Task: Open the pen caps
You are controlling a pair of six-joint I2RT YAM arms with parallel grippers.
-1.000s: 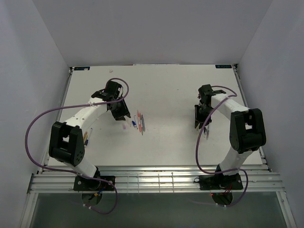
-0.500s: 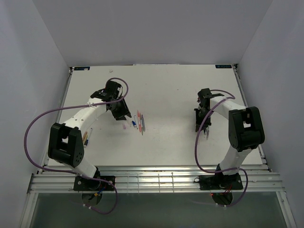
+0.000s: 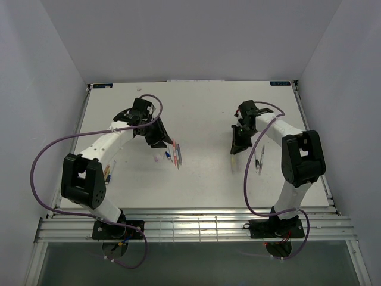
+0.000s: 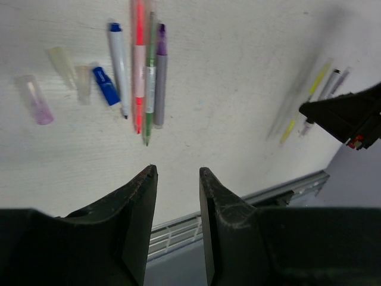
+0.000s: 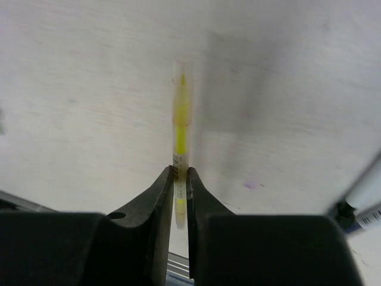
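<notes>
The yellow pen (image 5: 181,119) needs its cap opened, so my left gripper will next grab it by its clear cap end (image 5: 182,93) and leave the body of the pen to my right gripper.
My right gripper (image 5: 180,170) is shut on a yellow pen (image 5: 181,119), which sticks out ahead of the fingers above the table; a clear pen cap (image 5: 181,71) covers its far tip. In the top view this gripper (image 3: 237,146) hangs right of centre. My left gripper (image 4: 177,170) is open and holds nothing, hovering just short of a row of pens: blue-white (image 4: 119,62), pink-red (image 4: 139,59), green (image 4: 149,89) and purple-grey (image 4: 161,77). Loose pen caps lie left of them: blue (image 4: 106,85), two clear (image 4: 62,59) and pink (image 4: 34,98).
Two more pens (image 3: 259,162) lie on the white table (image 3: 208,113) to the right of my right gripper. Other pens lie by the left arm's elbow (image 3: 109,173). The table's near edge has a metal rail (image 3: 196,223). Walls close in on three sides.
The right gripper closed on the yellow pen and carried it up and leftward, away from the pens at the right. The left gripper drifted slightly right toward the pen row, still open.
</notes>
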